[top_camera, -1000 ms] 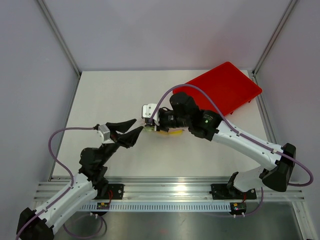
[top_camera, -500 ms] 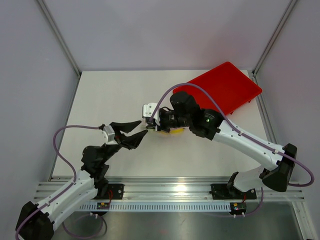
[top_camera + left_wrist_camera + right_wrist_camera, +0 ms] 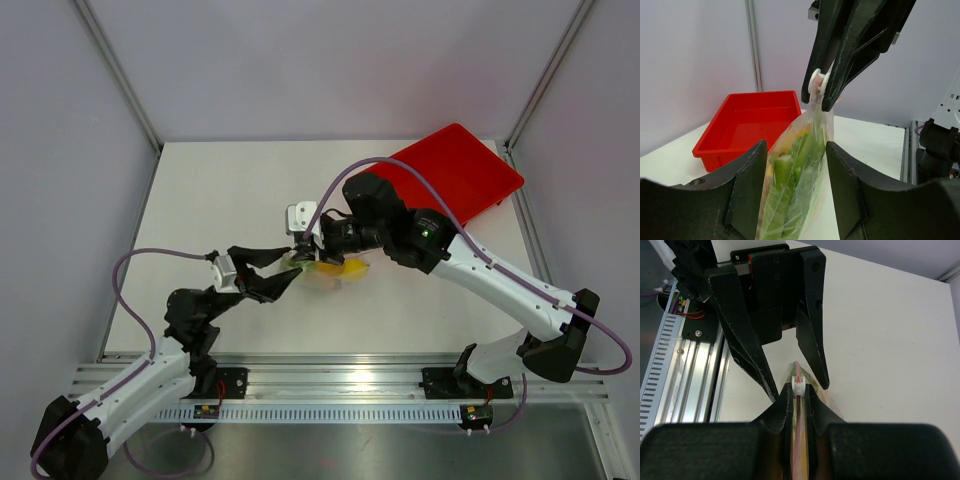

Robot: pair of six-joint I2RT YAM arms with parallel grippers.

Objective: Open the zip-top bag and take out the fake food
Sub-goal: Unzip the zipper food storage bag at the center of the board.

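Next, my left gripper takes hold of the zip-top bag (image 3: 335, 272) just beside the white slider, to let my right gripper slide the bag open.
The clear zip-top bag (image 3: 797, 180) hangs by its pink zip strip (image 3: 798, 440), just above the table (image 3: 200, 200). My right gripper (image 3: 798, 386) is shut on the strip's white slider (image 3: 816, 80) from above. Inside the bag are green celery and yellow pieces of fake food (image 3: 785, 172). My left gripper (image 3: 792, 192) is open, one finger on each side of the bag's upper part, not pressing it. In the top view the bag (image 3: 335, 272) sits between the left gripper (image 3: 287, 268) and the right gripper (image 3: 305, 250).
A red rectangular tray (image 3: 450, 180) lies at the back right of the table; it also shows in the left wrist view (image 3: 747, 125). An aluminium rail (image 3: 340, 385) runs along the near edge.
My left gripper has moved right and slightly toward the near edge until its open fingers straddle the bag. The right gripper has lifted the bag slightly and shifted a little.
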